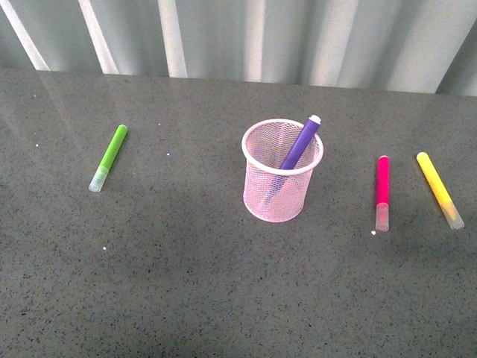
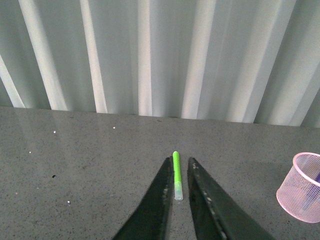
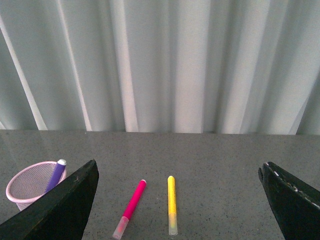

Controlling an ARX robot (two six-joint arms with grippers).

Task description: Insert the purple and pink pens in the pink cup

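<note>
My right gripper takes the pink pen by its body's opposite end (image 3: 140,189) next, so the pink pen's clear cap (image 3: 121,228) stays free to enter the pink cup.
The pink mesh cup (image 1: 282,171) stands upright mid-table. The purple pen (image 1: 299,144) leans inside it, its end poking above the rim. The pink pen (image 1: 382,192) lies flat on the table to the cup's right. Neither arm shows in the front view. In the right wrist view my right gripper (image 3: 177,172) is open wide and empty, above the table, with the pink pen (image 3: 131,208) ahead between its jaws and the cup (image 3: 33,191) with the purple pen (image 3: 56,174) off to one side. My left gripper (image 2: 179,162) is shut and empty; the cup (image 2: 302,187) shows at that view's edge.
A lime-green marker (image 1: 109,157) lies at the left of the table; it also shows just beyond the left fingertips (image 2: 176,172). A yellow marker (image 1: 440,189) lies right of the pink pen, also in the right wrist view (image 3: 171,204). A pale curtain hangs behind the grey table (image 1: 186,283).
</note>
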